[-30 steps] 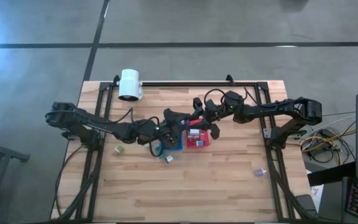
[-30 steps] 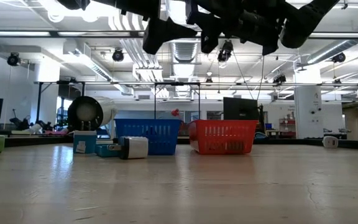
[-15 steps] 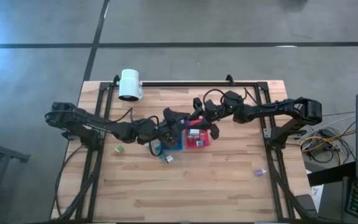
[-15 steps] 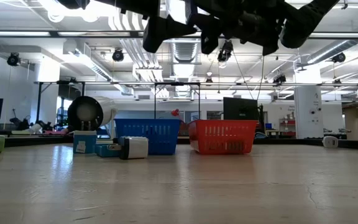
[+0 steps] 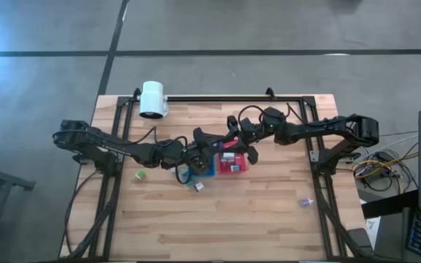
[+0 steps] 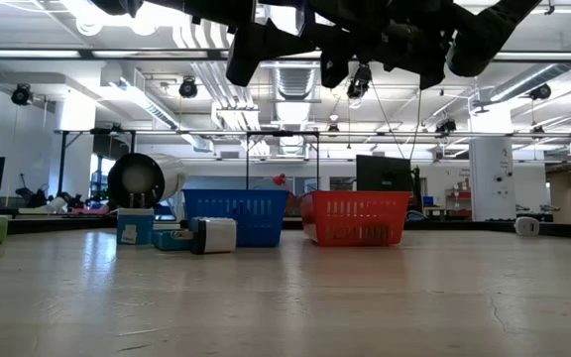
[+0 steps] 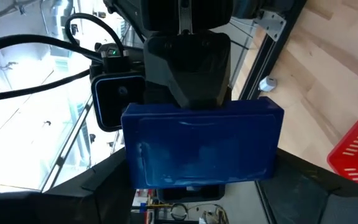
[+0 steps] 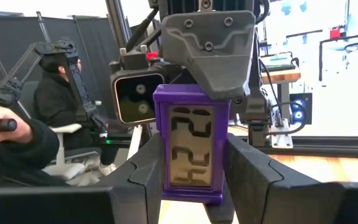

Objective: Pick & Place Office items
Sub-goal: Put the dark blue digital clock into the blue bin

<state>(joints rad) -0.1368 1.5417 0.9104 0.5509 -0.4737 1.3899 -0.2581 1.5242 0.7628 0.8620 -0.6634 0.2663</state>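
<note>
The purple clock (image 8: 191,146) is ready to be released, so my right gripper needs to open now: my left gripper's fingers are at both short ends of the clock.
A small purple-blue digital clock (image 8: 194,146), one of the office items, hangs in the air between both grippers above the blue basket (image 5: 203,170) and the red basket (image 5: 232,164). My right gripper (image 8: 194,171) is shut on it, display toward its camera. My left gripper (image 7: 201,171) comes from the opposite side, rolled a quarter turn, and faces the clock's plain blue back (image 7: 204,146). In the high view the two grippers meet at mid-table, left (image 5: 212,144) and right (image 5: 234,139). Other items lie on the table: a green block (image 5: 142,175), a pale block (image 5: 196,186) and a small piece (image 5: 305,202). My left gripper has its fingers (image 7: 107,180) at the clock's two short ends (image 7: 129,155), lying level and along its length. The clock sits crosswise between them, clear of the table. My right gripper pinches the clock's two long sides (image 8: 161,155) between its fingers (image 8: 145,168), coming level from the table's right. The clock stands upright in this hold, lifted clear.
A white lamp head (image 5: 153,99) sits at the far left on the black frame. The red basket holds several small items. In the low view a white block (image 6: 213,235) and a teal box (image 6: 135,226) stand before the blue basket (image 6: 236,216). A seated person (image 8: 55,106) is beyond the table.
Both arms have stayed in place above the baskets. My left gripper's fingers have drawn in toward the clock's ends. The clock has not moved.
</note>
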